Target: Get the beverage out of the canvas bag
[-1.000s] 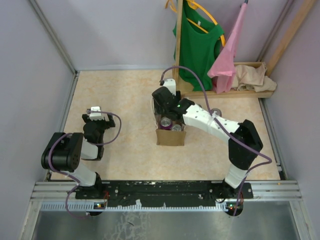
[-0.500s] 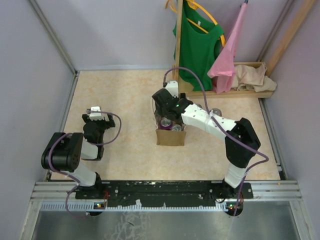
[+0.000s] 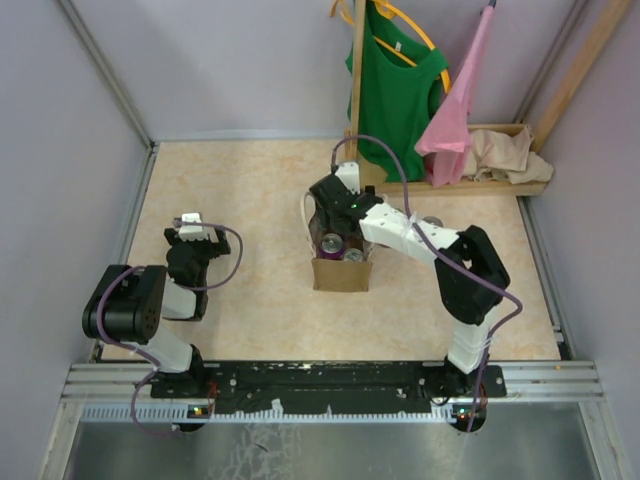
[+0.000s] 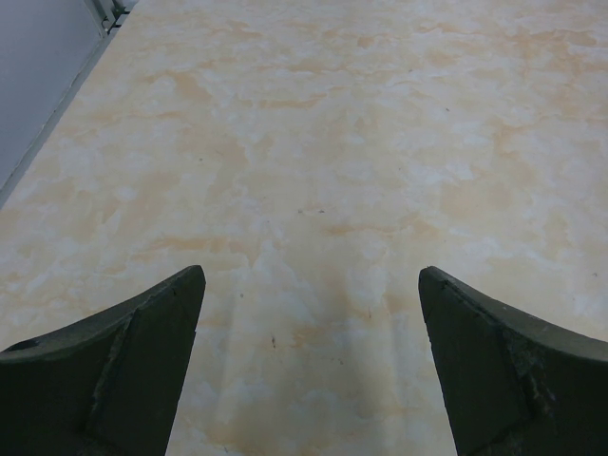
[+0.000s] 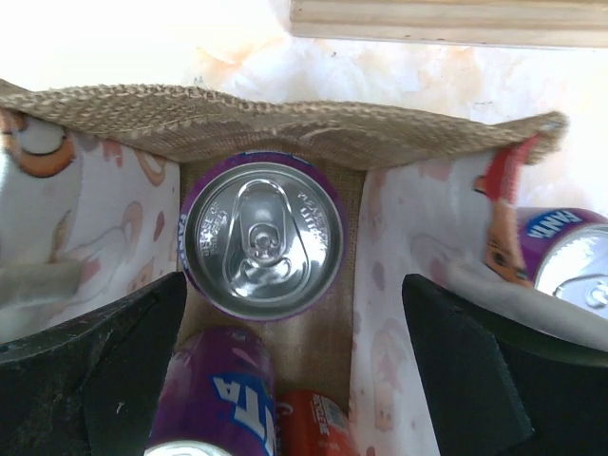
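Note:
The upright can needs to be grabbed with my right gripper by its purple sides near its top [image 5: 306, 168]. Its base then stays free to stand on the tabletop.
The tan canvas bag [image 3: 342, 270] stands open mid-table, its burlap rim [image 5: 285, 128] and printed lining in the right wrist view. Inside stands an upright purple can [image 5: 263, 237], silver top up. Nearer stand a second purple can [image 5: 218, 399] and a red can [image 5: 312, 426]. My right gripper [image 3: 335, 203] [image 5: 293, 294] is open at the bag's far end, fingers down inside the mouth, one on each side of the upright can and holding nothing. My left gripper [image 3: 190, 232] [image 4: 312, 275] is open and empty over bare table at the left.
Another purple can [image 5: 570, 258] [image 3: 432, 222] stands on the table outside the bag, to its right. A wooden rack base [image 3: 450, 185] with a green shirt [image 3: 398, 90], pink cloth and a beige heap stands behind the bag. Walls enclose the table.
My right gripper has shifted slightly right and lower at the bag, and the right elbow has swung left. The left arm has not moved.

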### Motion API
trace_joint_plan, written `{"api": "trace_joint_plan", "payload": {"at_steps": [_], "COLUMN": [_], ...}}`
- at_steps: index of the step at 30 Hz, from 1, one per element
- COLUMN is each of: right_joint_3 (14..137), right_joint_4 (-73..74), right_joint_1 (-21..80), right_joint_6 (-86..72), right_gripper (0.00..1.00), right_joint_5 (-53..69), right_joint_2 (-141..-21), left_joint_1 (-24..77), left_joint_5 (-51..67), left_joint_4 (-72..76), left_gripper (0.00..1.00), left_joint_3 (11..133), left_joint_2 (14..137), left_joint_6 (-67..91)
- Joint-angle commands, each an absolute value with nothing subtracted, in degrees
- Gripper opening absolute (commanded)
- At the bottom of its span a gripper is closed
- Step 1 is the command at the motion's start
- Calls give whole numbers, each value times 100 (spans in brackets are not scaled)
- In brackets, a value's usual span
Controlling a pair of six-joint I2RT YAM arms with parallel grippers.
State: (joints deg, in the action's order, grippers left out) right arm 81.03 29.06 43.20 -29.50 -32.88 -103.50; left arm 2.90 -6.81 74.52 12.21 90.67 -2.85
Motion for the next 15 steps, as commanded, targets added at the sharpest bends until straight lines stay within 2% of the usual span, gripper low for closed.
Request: {"api": "trace_joint_plan", "payload": {"at_steps": [1,15], "right_joint_3": [8443,8442], "right_joint_4": [2562,2080], "right_joint_1": [4254,4150], "right_joint_6": [-2749,-2642], "right_gripper": [95,79], "right_joint_5": [-3273,-3173], "right_joint_2": [-10646,-11182], "left_joint_1": [317,321], "left_joint_5": [-650,-644], "left_joint_4": [7545,7550], "left_gripper": [100,100], "left_joint_3": [1293,1292], "left_joint_2": [9141,9140], "left_joint_6": [-309,-308]}}
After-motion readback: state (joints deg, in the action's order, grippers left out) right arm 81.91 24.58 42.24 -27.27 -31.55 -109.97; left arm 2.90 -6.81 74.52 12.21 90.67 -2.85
